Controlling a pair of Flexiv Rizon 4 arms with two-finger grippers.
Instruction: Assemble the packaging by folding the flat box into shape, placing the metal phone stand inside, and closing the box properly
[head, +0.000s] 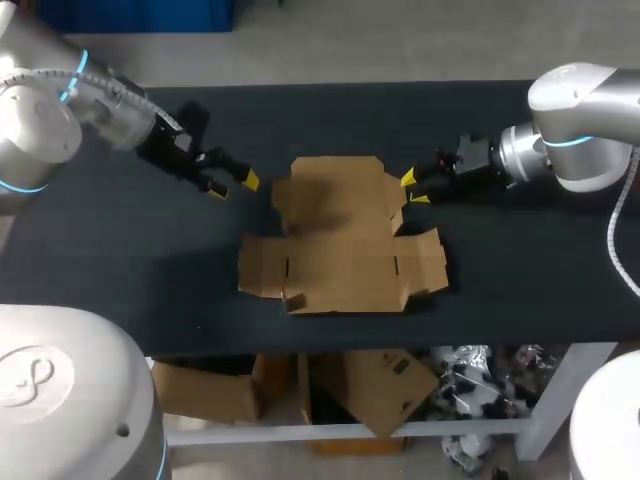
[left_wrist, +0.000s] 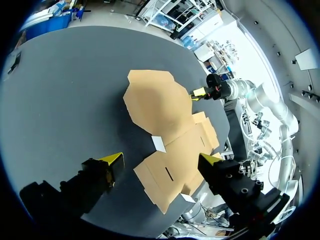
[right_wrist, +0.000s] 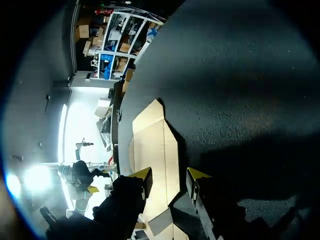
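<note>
My right gripper will next grab the raised panel's side flap (head: 395, 195), to fold the flat box (head: 340, 270) into shape.
The flat brown cardboard box (head: 340, 270) lies unfolded in the middle of the black table, its far panel (head: 338, 192) tilted up off the surface. My right gripper (head: 413, 187) is at that panel's right edge. In the right wrist view its fingers (right_wrist: 170, 174) stand half apart with the panel's edge (right_wrist: 150, 140) running between them, so it is open. My left gripper (head: 233, 186) hovers wide open just left of the raised panel, apart from it. From the left wrist, the box (left_wrist: 155, 105) lies ahead of the spread fingers (left_wrist: 162, 159). No phone stand shows.
The box's near flaps (head: 300, 298) reach close to the table's front edge. Bare black tabletop (head: 150, 270) stretches to the left, to the right and behind the box. A small flap of the cardboard shows its white outer side near the fold.
</note>
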